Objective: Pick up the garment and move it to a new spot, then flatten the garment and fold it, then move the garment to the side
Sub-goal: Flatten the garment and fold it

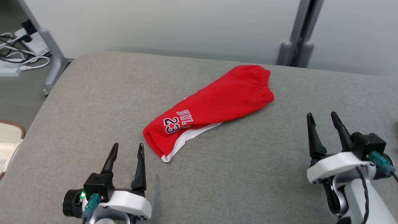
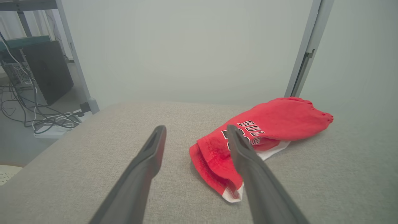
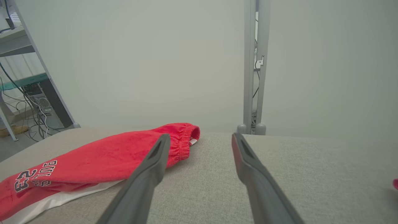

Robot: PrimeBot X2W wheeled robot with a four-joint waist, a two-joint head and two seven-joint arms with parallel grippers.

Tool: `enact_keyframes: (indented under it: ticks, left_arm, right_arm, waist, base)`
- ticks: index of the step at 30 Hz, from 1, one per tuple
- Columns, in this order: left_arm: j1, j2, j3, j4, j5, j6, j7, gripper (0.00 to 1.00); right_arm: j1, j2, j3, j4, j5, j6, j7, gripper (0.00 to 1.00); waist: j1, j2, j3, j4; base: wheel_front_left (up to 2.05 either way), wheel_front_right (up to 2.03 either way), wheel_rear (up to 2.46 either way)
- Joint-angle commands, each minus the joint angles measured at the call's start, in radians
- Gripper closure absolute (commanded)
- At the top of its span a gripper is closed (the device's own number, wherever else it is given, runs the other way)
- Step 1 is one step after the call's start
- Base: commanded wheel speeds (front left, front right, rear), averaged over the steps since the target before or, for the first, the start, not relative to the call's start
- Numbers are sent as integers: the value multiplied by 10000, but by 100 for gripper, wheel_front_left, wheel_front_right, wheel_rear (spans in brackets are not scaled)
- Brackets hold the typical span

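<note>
My right gripper grabs the shorts by the waistband's corner (image 1: 270,97) (image 3: 183,153) next, since the elastic gathers stand up in a puckered edge while the legs lie flat.
The garment (image 1: 214,107) is a pair of red shorts with white trim and "BULLS 23" lettering, folded lengthwise and lying diagonally in the middle of the grey padded table (image 1: 93,102). Its elastic waistband points to the far right, its hem to the near left. My left gripper (image 1: 128,150) hovers open just left of the hem, nothing between its fingers. In the left wrist view the garment (image 2: 270,127) lies just beyond the right finger. My right gripper (image 1: 323,119) stands open at the near right, apart from the cloth. In the right wrist view the garment (image 3: 102,161) stretches to the left.
Grey frame posts (image 1: 298,34) stand behind the table against a pale wall. Cables and a power strip (image 1: 15,62) lie on the floor at the far left. A woven basket (image 1: 9,140) sits by the table's left edge.
</note>
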Motion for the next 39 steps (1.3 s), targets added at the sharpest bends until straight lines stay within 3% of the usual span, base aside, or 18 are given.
enact_keyframes:
  ticks: [1,5,15,21,26,27,28,39]
  left_arm:
    - [-166,-38,-23,47,89,-119,-39,0]
    - [-396,-122,-225,274,186,-404,-38,0]
    - [-880,-222,-536,504,37,-587,-40,0]
    - [-1050,-234,-997,431,-405,-401,-40,0]
    - [-1069,-236,-1133,388,-533,-273,-40,0]
    - [-1080,-233,-1128,387,-549,-242,-40,0]
    - [-1092,-234,-1126,390,-563,-239,-40,0]
    - [-1080,-231,-1062,447,-486,-179,-40,0]
  right_arm:
    - [-376,-152,44,310,59,1,-43,0]
    - [-1313,-531,29,1203,97,1,-43,0]
    - [-3602,-1137,-44,3932,725,1,487,0]
    - [-4565,-1400,-10,5609,1462,1,1057,0]
    - [-4885,-1436,251,6162,1997,1,1226,0]
    - [-4924,-1386,371,6185,2142,1,1286,56]
    - [-4957,-1367,460,6167,2287,1,1287,100]
    - [-4625,-1528,2040,5332,3659,1,998,100]
  waist:
    - [0,0,222,369]
    - [0,0,572,926]
    - [0,0,1521,2139]
    - [0,0,1863,2673]
    - [0,0,1937,2769]
    - [0,0,1948,2761]
    - [0,0,1953,2742]
    - [0,0,1588,1925]
  base:
    - [0,0,0]
    - [0,0,0]
    - [0,0,0]
    - [0,0,0]
    - [0,0,0]
    - [0,0,0]
    - [0,0,0]
    - [0,0,0]
